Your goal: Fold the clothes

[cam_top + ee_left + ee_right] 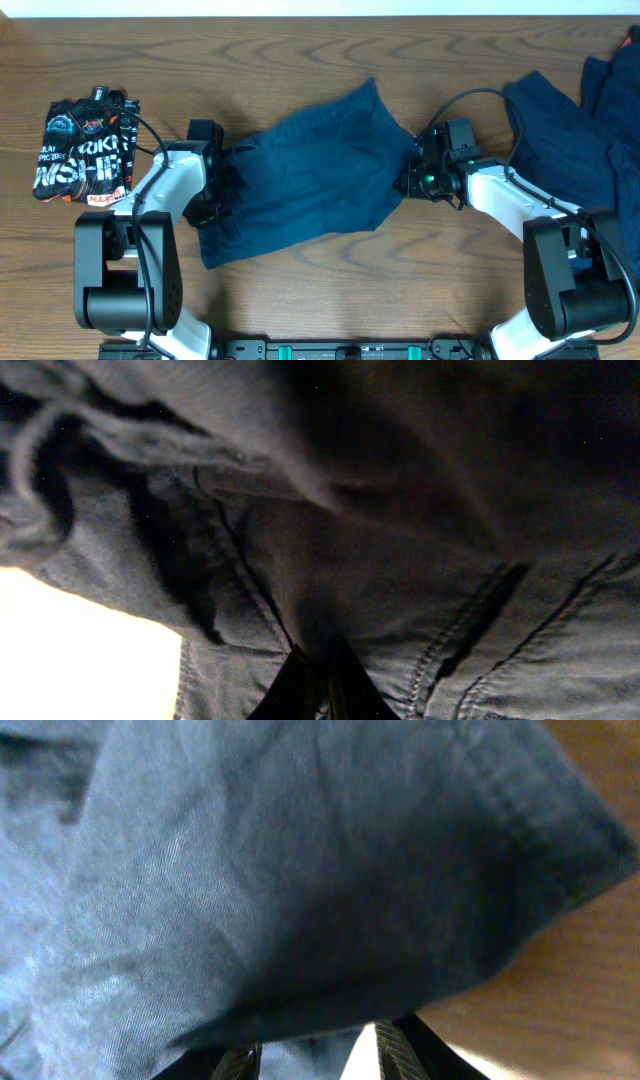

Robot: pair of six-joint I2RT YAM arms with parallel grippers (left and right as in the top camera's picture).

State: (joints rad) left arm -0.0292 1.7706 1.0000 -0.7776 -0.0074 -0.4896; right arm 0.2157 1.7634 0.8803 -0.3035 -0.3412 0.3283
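My right gripper will move off to the right next without the navy shorts (310, 175), so the end opposite my left gripper will stay lying on the table.
A pair of dark navy shorts (310, 175) lies spread and wrinkled across the middle of the table. My left gripper (228, 175) is at its left edge, shut on the cloth. In the left wrist view the two fingers (322, 685) stand together, pinching the seamed fabric (420, 580). At the shorts' right corner my right gripper (407, 180) stands open. The right wrist view shows its fingers (315, 1058) apart, with the hem of the cloth (300, 890) draped just ahead of them.
More navy clothes (570, 130) lie heaped at the right edge, behind the right arm. A folded black printed shirt (85, 150) sits at the far left. Bare wooden table (300, 50) shows behind the shorts.
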